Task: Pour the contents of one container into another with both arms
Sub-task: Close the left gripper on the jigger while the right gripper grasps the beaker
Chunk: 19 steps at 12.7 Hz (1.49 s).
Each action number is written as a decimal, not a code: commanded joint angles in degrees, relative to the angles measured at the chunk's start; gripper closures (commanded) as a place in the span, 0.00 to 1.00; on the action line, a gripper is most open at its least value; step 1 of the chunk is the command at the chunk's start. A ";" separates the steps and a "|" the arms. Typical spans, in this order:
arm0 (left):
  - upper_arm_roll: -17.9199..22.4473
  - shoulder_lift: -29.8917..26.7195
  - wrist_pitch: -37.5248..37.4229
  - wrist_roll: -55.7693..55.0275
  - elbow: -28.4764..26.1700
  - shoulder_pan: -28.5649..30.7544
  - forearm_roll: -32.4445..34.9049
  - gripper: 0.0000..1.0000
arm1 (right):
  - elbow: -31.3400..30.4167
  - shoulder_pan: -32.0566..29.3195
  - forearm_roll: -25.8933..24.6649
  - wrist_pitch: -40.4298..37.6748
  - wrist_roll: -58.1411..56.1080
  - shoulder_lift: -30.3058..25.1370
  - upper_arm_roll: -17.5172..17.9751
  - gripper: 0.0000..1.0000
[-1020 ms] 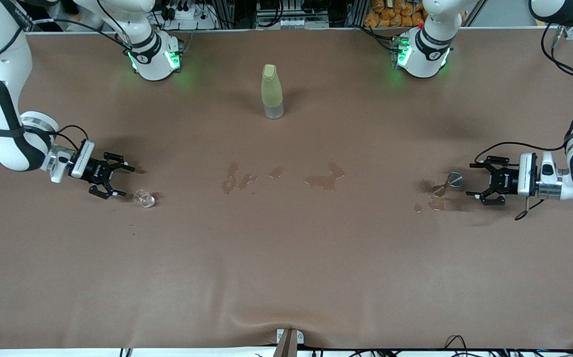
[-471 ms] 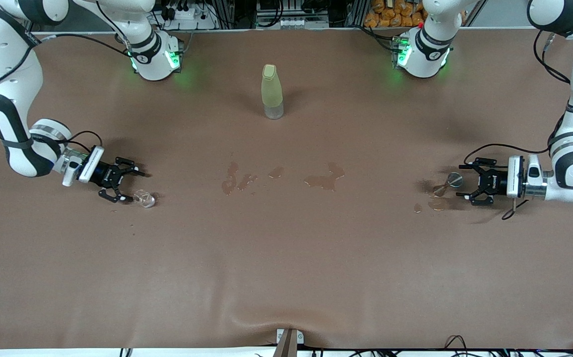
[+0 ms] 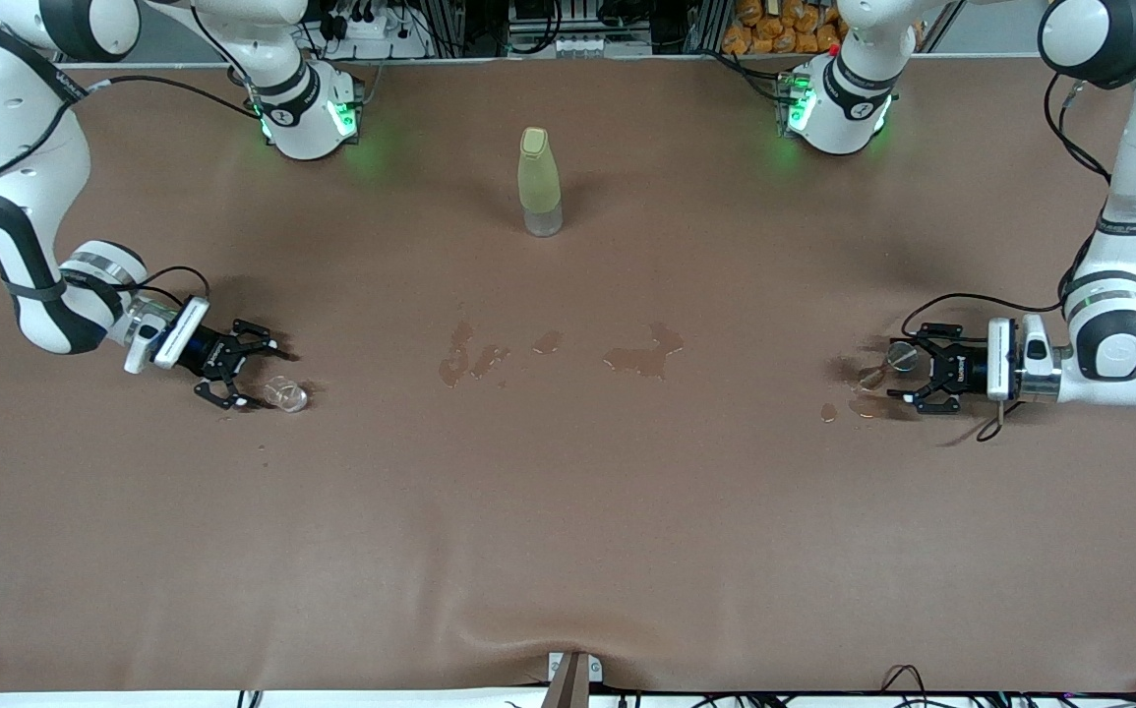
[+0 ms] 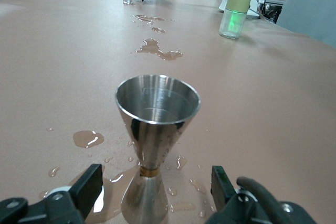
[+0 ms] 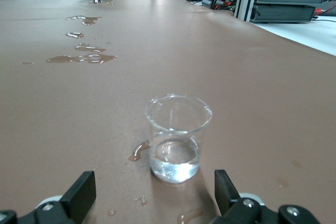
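Observation:
My right gripper grabs the glass beaker by its lower side [image 5: 175, 162] next. This leaves the glass beaker's open rim [image 5: 178, 113] free for the pour.
A steel jigger [image 3: 890, 364] [image 4: 156, 124] stands upright in a small puddle toward the left arm's end of the table. My left gripper [image 3: 908, 372] [image 4: 156, 190] is open and low, with its fingers on either side of the jigger's base without touching it. A small clear glass beaker [image 3: 288, 394] [image 5: 177, 137] holding a little water stands toward the right arm's end. My right gripper [image 3: 261, 376] [image 5: 152, 198] is open at table height. The beaker stands just ahead of its fingertips, apart from them.
A tall yellow-green bottle [image 3: 539, 182] [image 4: 239, 3] stands mid-table, closer to the arm bases. Water puddles [image 3: 641, 356] [image 3: 469, 356] lie on the brown table cover [image 3: 568, 541] between the two containers. More drops [image 3: 828, 412] lie by the jigger.
Both grippers have slid in toward their containers. The left one now flanks the jigger, and the right one has come closer to the beaker. Neither container has moved.

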 commanded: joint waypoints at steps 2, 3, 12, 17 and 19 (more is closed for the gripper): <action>0.03 -0.05 1.30 1.39 -0.85 -0.31 -1.44 0.18 | 0.57 -0.47 4.18 -1.72 -18.31 2.89 0.73 0.00; 0.03 -0.05 1.31 1.47 -0.85 -0.40 -1.44 0.23 | 0.75 -0.47 4.97 -1.81 -18.39 3.33 1.34 0.00; -0.85 -0.66 1.13 1.30 -0.67 -0.22 -2.94 0.28 | 1.72 1.11 9.99 -2.51 -20.94 6.06 4.33 0.00; -0.85 -1.36 0.52 1.30 -0.50 0.21 -3.29 0.43 | 2.16 1.29 10.16 -2.25 -21.03 6.50 4.33 0.00; -0.94 -1.45 0.08 1.21 -0.41 0.22 -3.29 0.46 | 2.16 1.29 10.34 -2.25 -21.82 6.50 4.25 0.00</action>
